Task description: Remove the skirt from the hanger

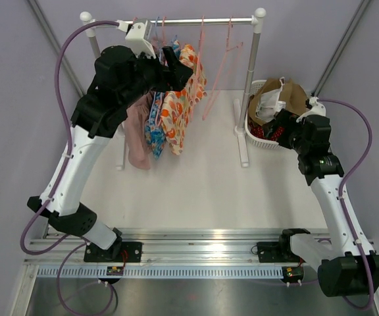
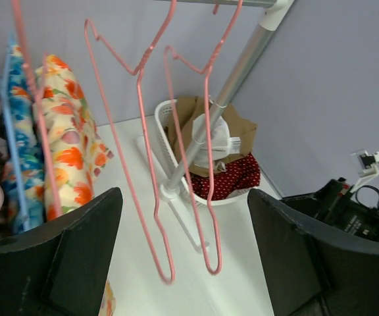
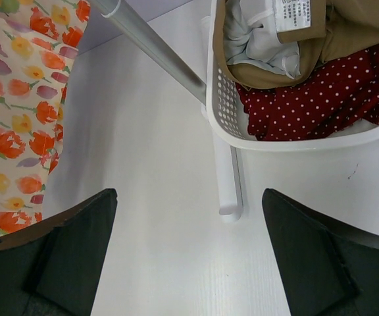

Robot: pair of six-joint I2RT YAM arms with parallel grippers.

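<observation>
I will next use my left gripper to grab the skirt's pink hanger by its bare near end (image 2: 52, 187). That leaves the skirt free for my right gripper to remove.
The skirt (image 1: 184, 99), cream with orange flowers, hangs on a pink hanger (image 2: 39, 125) from the rail (image 1: 196, 22). It also shows in the left wrist view (image 2: 68, 148) and the right wrist view (image 3: 18, 99). My left gripper (image 1: 179, 64) is raised by the rail, right beside the skirt's top, open and empty (image 2: 186, 263). Two bare pink hangers (image 2: 176, 164) hang in front of its jaws. My right gripper (image 1: 276, 125) is open and empty (image 3: 189, 263) low over the table, next to the basket.
A blue floral garment (image 1: 154, 128) and a mauve one (image 1: 137, 135) hang left of the skirt. A white basket (image 1: 254, 135) by the right rack post (image 1: 250, 79) holds brown, white and red polka-dot (image 3: 321, 92) clothes. The rack's foot (image 3: 232, 187) lies on the table.
</observation>
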